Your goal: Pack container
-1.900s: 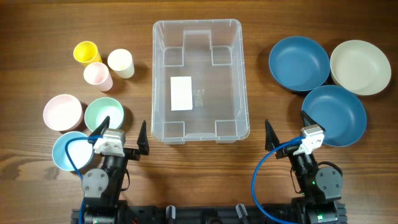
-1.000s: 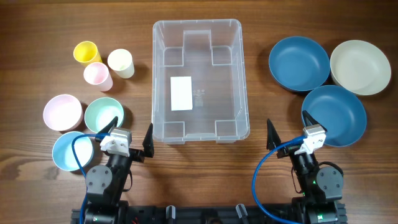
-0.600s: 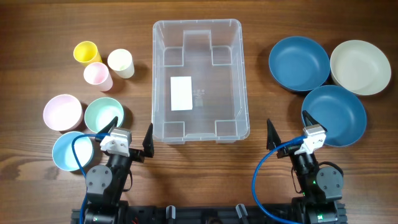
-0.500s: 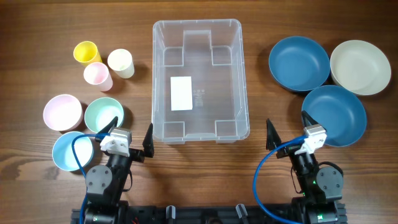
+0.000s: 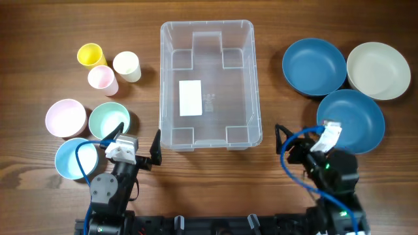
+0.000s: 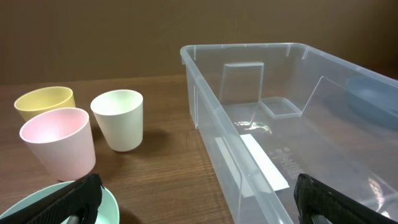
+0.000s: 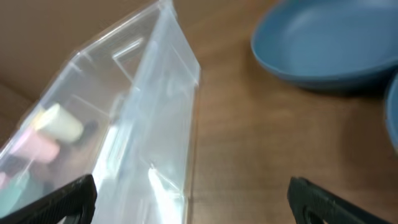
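The robot's right gripper should next grab the bowl's outer rim, on the side away from the container, to pack the nearer large blue bowl (image 5: pixel 353 121) (image 7: pixel 392 114) base-first.
The container (image 5: pixel 206 25), a large clear plastic bin with a white label on its base, stands empty at the table's middle. My left gripper (image 5: pixel 136 138) is open and empty just off its near left corner, beside the small green bowl (image 5: pixel 108 119). In the left wrist view the gripper (image 6: pixel 199 200) faces the container's left wall (image 6: pixel 208 124). My right gripper (image 5: pixel 299 134) is open and empty off the near right corner, turned toward the container. The right wrist view is blurred; the gripper (image 7: pixel 193 200) looks along the container's right wall (image 7: pixel 155 106).
Yellow (image 5: pixel 91 54), pink (image 5: pixel 102 78) and cream (image 5: pixel 127 65) cups stand at the far left. Small pink (image 5: pixel 65 117) and light blue (image 5: pixel 72 158) bowls sit near the left arm. Two large blue bowls (image 5: pixel 313 65) (image 5: pixel 353 117) and a cream bowl (image 5: pixel 378 70) lie right.
My right arm has just swung left and turned toward the container's near right corner. My left arm shifted slightly right early on and has stayed still since. Nothing was grasped.
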Tool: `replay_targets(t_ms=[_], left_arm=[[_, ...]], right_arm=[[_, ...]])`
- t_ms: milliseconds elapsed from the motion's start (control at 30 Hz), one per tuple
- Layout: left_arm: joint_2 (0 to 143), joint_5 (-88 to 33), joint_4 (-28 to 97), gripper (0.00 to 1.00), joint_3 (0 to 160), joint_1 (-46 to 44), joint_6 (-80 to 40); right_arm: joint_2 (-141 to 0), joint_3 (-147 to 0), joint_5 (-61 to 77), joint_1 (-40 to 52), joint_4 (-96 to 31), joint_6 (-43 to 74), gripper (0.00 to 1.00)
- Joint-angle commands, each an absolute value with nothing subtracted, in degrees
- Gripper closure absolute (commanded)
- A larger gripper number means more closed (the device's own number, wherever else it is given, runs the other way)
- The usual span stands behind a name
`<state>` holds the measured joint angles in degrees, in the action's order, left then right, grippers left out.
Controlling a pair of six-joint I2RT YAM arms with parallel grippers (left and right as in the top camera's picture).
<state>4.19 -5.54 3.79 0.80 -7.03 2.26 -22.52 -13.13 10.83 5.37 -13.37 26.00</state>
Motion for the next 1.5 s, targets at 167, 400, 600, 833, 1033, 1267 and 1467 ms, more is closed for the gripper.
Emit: replay_targets(t_ms=[167,400,600,833,1033,1267,1467], left_arm=[[4.1,-6.6,3.8,0.00,0.3,-7.3,1.9],[4.1,-6.6,3.8,0.00,0.3,-7.3,1.9],[4.1,-6.6,3.8,0.00,0.3,-7.3,2.0],[4.1,-6.6,3.8,0.00,0.3,-7.3,1.9],[4.1,-6.6,3.8,0.00,0.3,-7.3,1.9],[4.1,-6.6,3.8,0.00,0.3,-7.3,2.0],[4.1,-6.6,3.8,0.00,0.3,-7.3,2.0]], right_arm=[[-49.6,-60.2,-8.6,1.2,-47.0,19.8,0.00],[-63.6,-69.6,2.1,-20.0,-59.1,21.0,0.00],[-79.5,-69.6,14.9,-37.6,-60.0,21.2,0.00],[-90.3,-65.7,14.7,-49.0,-57.4,23.1,0.00],[-90.5,-56.2,13.9,-49.2,-45.9,25.5,0.00],[-90.5,-50.5,15.4,-49.1,-38.2,26.2,0.12],[-90.5,-45.4,15.4,-49.1,-33.4,28.7,0.32]])
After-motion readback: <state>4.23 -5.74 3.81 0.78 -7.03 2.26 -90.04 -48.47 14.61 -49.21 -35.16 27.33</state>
